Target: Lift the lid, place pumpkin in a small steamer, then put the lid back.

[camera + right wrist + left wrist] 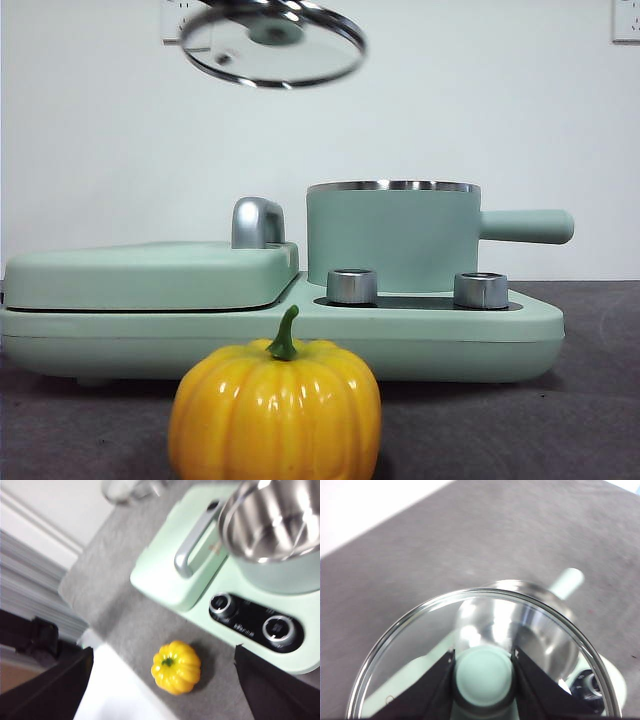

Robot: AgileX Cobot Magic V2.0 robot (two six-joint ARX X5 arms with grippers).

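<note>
The yellow-orange pumpkin should go in the small pot (392,235), so my right gripper will grab its ribbed round body (275,420) next.
My left gripper (484,652) is shut on the mint-green knob (484,674) of the clear glass lid (410,645). It holds the lid (272,45) high in the air, above and to the left of the small saucepan (392,235). The saucepan stands open, and its shiny steel inside shows in both wrist views (535,625) (280,525). The yellow-orange pumpkin (275,410) sits on the grey table in front of the appliance. My right gripper (164,651) is open and empty, well above the pumpkin (176,666), with one jaw on each side of it in that view.
The saucepan stands on a mint-green appliance base (520,335) with two steel dials (352,286) (481,290). A flat griddle cover (150,275) with a steel handle (256,222) lies to its left. The saucepan's side handle (525,226) points right.
</note>
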